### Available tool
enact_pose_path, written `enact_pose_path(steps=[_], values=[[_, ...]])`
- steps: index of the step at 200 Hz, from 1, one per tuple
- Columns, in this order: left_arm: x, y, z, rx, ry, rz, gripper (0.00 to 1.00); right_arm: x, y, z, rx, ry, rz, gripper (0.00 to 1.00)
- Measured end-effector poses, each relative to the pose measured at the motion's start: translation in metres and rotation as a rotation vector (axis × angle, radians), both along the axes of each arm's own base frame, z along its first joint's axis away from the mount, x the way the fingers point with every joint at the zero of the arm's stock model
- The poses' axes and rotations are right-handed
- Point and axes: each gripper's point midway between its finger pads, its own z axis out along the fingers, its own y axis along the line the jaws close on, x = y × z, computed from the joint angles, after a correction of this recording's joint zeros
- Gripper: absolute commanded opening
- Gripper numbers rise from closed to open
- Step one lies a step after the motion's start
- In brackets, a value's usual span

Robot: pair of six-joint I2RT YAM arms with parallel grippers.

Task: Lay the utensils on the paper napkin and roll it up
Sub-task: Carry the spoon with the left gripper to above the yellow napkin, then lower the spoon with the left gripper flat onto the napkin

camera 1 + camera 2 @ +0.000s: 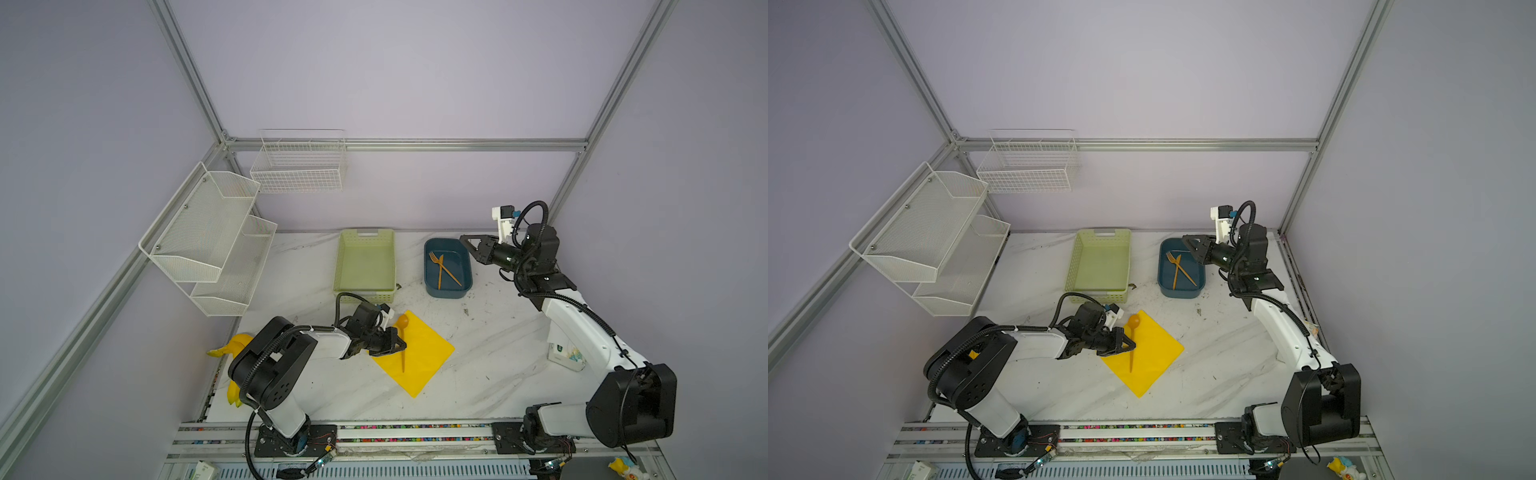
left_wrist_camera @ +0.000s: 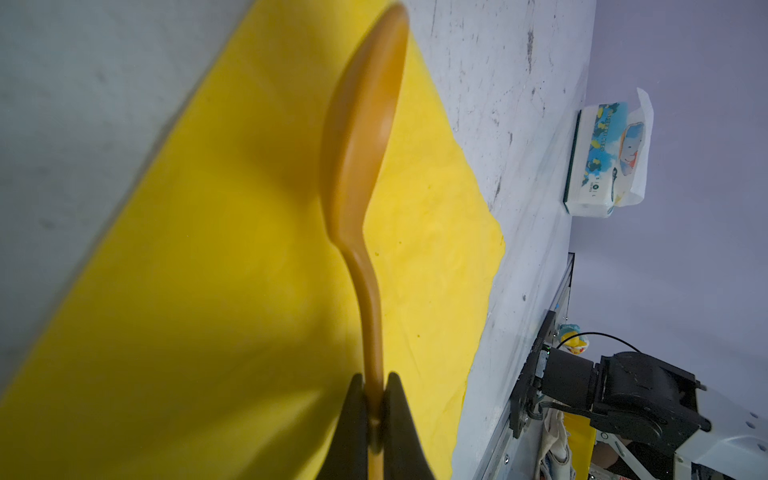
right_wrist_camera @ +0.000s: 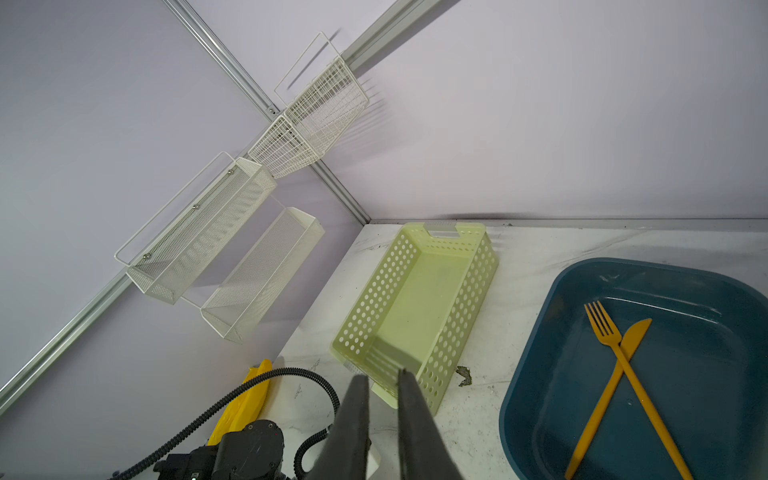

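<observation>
The spoon (image 1: 402, 321) hangs low above the napkin's left half and would land there, so my left gripper should open its fingers.
My left gripper (image 1: 401, 345) (image 1: 1131, 345) (image 2: 375, 386) is shut on the handle of the orange-tan spoon (image 1: 402, 321) (image 1: 1133, 321) (image 2: 361, 124). It holds the spoon low over the left part of the yellow paper napkin (image 1: 428, 361) (image 1: 1156, 359) (image 2: 208, 291), bowl toward the far corner. The napkin lies flat as a diamond at the table's middle. The fork (image 1: 434, 257) (image 1: 1170, 257) (image 3: 652, 415) and knife (image 1: 439, 278) (image 1: 1175, 278) (image 3: 598, 415) lie crossed in the blue tub (image 1: 449, 294) (image 1: 1179, 294) (image 3: 523, 395). My right gripper (image 1: 463, 237) (image 1: 1185, 237) (image 3: 384, 374) hangs over the tub's far right corner, slightly open and holding nothing.
A green perforated basket (image 1: 338, 266) (image 1: 1071, 266) (image 3: 374, 299) stands left of the tub. White wire racks (image 1: 208, 237) and a wire basket (image 1: 299, 166) hang on the walls. A tissue pack (image 1: 565, 357) (image 2: 602, 158) sits at the right, a yellow banana toy (image 1: 232, 347) at the left edge.
</observation>
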Motion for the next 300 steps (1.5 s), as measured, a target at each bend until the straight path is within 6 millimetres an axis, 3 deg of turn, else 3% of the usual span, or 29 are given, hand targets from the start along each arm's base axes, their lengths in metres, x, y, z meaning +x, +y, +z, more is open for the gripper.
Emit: enact_pose_path(steps=[186, 300], values=[[0.005, 0.009, 0.000, 0.059, 0.020, 0.029, 0.22, 0.000, 0.000, -0.001, -0.001, 0.005, 0.000, 0.18], [0.034, 0.022, 0.044, 0.223, -0.087, 0.065, 0.33, 0.002, -0.004, -0.008, -0.026, 0.030, -0.029, 0.18]])
